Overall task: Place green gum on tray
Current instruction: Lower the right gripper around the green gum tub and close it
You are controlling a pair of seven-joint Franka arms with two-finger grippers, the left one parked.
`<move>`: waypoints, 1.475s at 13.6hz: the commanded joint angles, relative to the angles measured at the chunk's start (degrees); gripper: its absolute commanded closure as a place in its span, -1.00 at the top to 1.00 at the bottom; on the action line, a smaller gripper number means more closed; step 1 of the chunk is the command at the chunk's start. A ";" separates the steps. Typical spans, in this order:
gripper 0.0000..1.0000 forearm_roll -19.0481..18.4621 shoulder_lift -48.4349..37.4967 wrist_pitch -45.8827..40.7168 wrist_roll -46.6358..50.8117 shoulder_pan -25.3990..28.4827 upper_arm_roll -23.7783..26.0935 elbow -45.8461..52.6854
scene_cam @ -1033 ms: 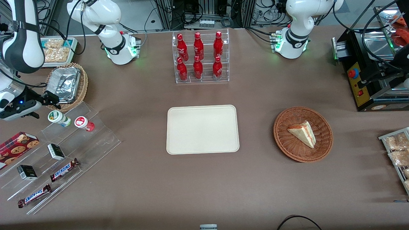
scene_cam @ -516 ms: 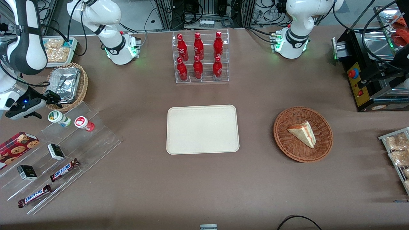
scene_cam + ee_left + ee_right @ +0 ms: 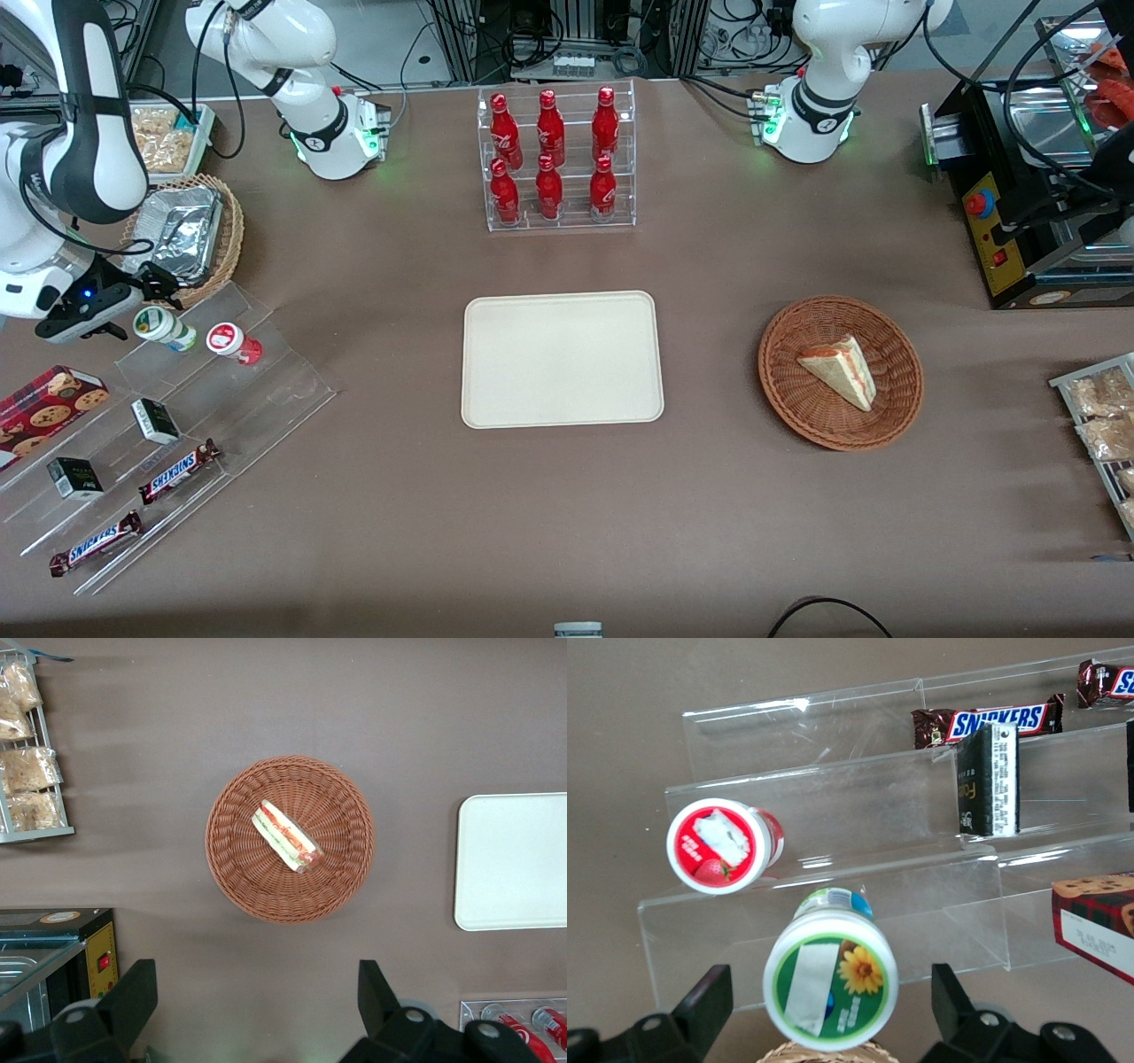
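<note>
The right gripper grabs the green gum by its green-rimmed lid [image 3: 153, 322] next, to place it on the cream tray [image 3: 562, 359].
The green gum [image 3: 162, 326], a small white bottle with a green-rimmed lid, lies on the top step of a clear acrylic stand [image 3: 190, 390] toward the working arm's end of the table. In the right wrist view its lid [image 3: 830, 979] sits between my two dark fingers [image 3: 700, 1001], with gaps on both sides. My right gripper [image 3: 140, 308] is open and hovers at the gum. The cream tray [image 3: 562, 359] lies bare at the table's middle, and it also shows in the left wrist view [image 3: 514, 859].
A red-lidded bottle [image 3: 232, 341] lies beside the gum on the step below. Snickers bars [image 3: 177, 470] and dark boxes [image 3: 155, 420] fill the lower steps, and a cookie box [image 3: 49, 403] is on the top one. A wicker basket with a foil container [image 3: 182, 232] is close by. A sandwich basket [image 3: 840, 372] lies toward the parked arm's end.
My right gripper has moved nearer to the gum, and the arm has swung with it. The gum and the tray have not moved.
</note>
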 commanded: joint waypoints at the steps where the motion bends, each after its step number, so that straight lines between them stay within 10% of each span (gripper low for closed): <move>1: 0.98 0.21 0.17 1.55 -0.84 0.20 -0.14 -0.32; 3: 0.86 0.30 0.18 1.55 -0.66 0.38 -0.14 -0.15; 4: 0.52 0.39 0.26 1.55 -0.58 0.55 -0.14 -0.15; 6: -0.84 0.56 0.18 1.20 -0.05 0.56 -0.06 -0.06; 7: -1.00 1.17 0.18 1.11 0.04 0.56 -0.06 0.03; 20: -1.00 2.76 -0.53 -32.55 21.18 13.54 0.73 24.81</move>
